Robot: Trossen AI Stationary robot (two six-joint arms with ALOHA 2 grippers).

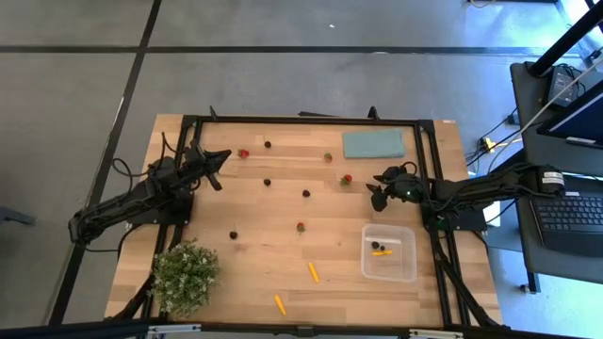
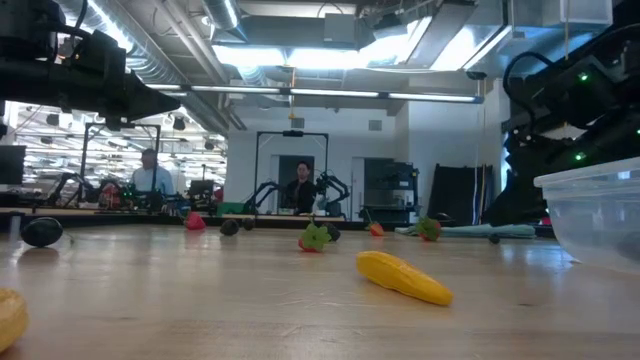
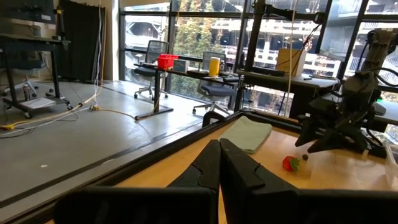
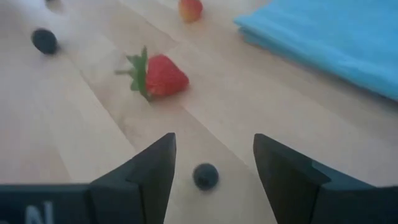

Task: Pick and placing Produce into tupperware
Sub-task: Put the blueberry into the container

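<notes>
The right gripper needs to place the small dark berry into the clear tupperware, so it should first grab the berry by its round body [image 4: 205, 177] next.
Produce lies scattered on the wooden table: strawberries [image 1: 243, 153] [image 1: 301, 226], dark berries [image 1: 267, 182] [image 1: 306, 193] and carrot sticks [image 1: 313, 272] [image 1: 280, 303]. The clear tupperware [image 1: 389, 252] stands near the right edge with a carrot piece and two dark berries [image 1: 380, 250] inside. My right gripper [image 1: 379, 188] is open and low over the table beside a strawberry [image 4: 160, 76]. Its fingers [image 4: 214, 142] stand on either side of a small dark berry [image 4: 205, 176] without touching it. My left gripper [image 1: 219, 165] is shut and held above the far left of the table.
A teal folded cloth [image 1: 373, 143] lies at the far right, close to my right gripper. A bushy potted plant [image 1: 185, 275] stands at the near left corner. A black frame borders the table. There is bare wood between the scattered pieces in the middle.
</notes>
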